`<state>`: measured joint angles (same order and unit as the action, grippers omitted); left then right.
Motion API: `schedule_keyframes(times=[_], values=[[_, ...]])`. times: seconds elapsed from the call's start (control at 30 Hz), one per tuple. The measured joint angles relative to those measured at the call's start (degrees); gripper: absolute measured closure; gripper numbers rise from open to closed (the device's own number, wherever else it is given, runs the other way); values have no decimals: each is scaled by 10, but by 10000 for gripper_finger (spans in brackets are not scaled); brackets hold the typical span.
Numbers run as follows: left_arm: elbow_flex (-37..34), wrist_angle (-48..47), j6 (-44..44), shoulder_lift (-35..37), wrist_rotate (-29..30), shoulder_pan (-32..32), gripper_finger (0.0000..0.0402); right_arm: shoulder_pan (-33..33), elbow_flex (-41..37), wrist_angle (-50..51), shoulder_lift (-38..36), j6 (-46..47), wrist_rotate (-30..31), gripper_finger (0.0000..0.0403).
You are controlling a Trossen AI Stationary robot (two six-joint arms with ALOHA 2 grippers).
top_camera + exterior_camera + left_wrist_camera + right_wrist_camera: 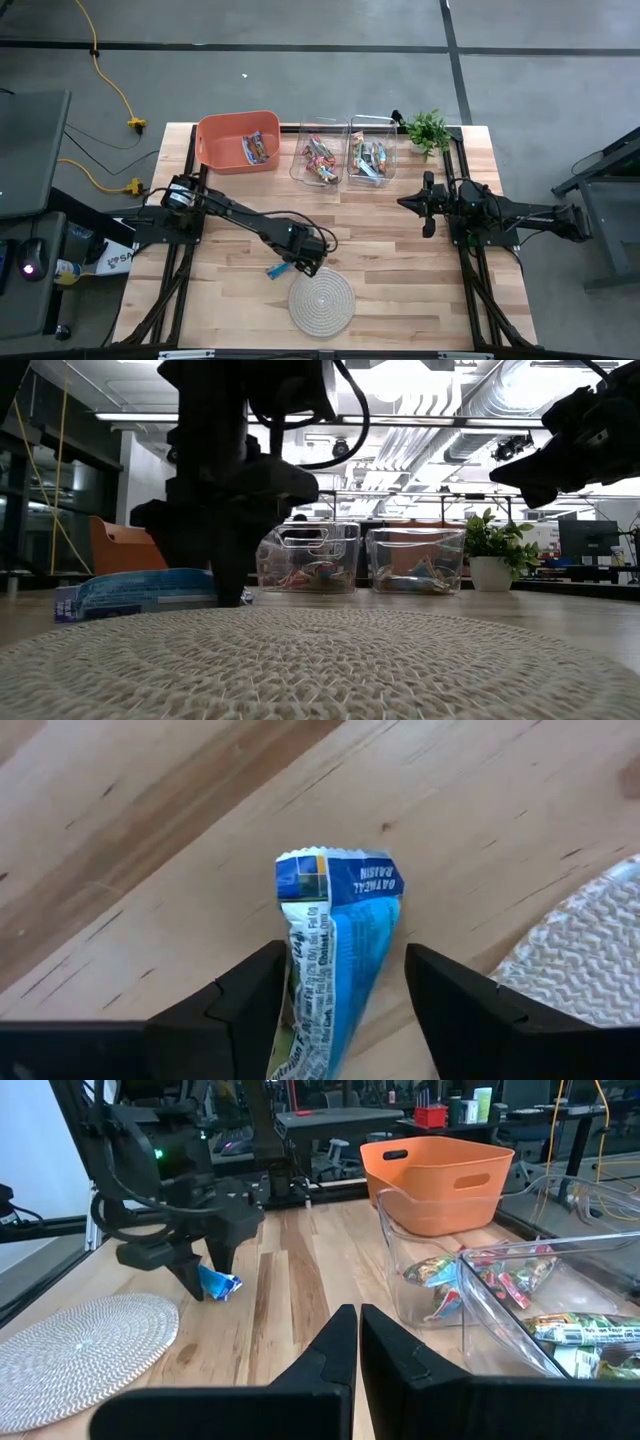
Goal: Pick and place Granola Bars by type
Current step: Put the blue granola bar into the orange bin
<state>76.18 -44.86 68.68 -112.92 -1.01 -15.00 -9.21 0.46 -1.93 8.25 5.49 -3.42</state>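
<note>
The blue-silver granola bar needs to go into the orange bin. My left gripper should next grab the bar by its body (338, 978) beside the dark-blue end.
One blue-silver granola bar (335, 950) lies on the wood just left of the coiled mat (322, 302); it shows in the high view (278, 270) and the low view (140, 592). My left gripper (345, 990) is open and reaches down over the bar's end nearest the mat, one finger on each side. Other bars sit in the orange bin (238, 140) and the two clear bins (320, 155) (370, 152). My right gripper (403, 203) hangs shut above the table's right half, holding nothing. My left gripper comes at the blue-silver bar from above, fingers across it. The wrapper's long edge (290, 1020) lies against one finger (250, 1010). A strip of bare wood shows between the wrapper and the other finger (450, 1010). The bar rests on the table.
A small potted plant (428, 128) stands at the far right corner beside the clear bins. The coiled mat lies at the near edge, close to my left gripper. Bare wood runs between the bins and the mat.
</note>
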Motion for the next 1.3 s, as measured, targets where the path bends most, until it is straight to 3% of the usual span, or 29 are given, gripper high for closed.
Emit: schedule_keyframes(times=[0.3,0.73,0.87,1.17,1.3], values=[[1,-5,-1,-7,-12,0,208,0,0,0,0,0,0,402],[4,-27,5,-10,-25,1,343,0,0,0,0,0,0,402],[44,-78,-8,-16,-31,0,354,0,0,0,0,0,0,402],[178,-165,-44,-14,62,0,357,0,0,0,0,0,0,402],[258,-168,-106,-13,84,-1,357,0,0,0,0,0,0,402]])
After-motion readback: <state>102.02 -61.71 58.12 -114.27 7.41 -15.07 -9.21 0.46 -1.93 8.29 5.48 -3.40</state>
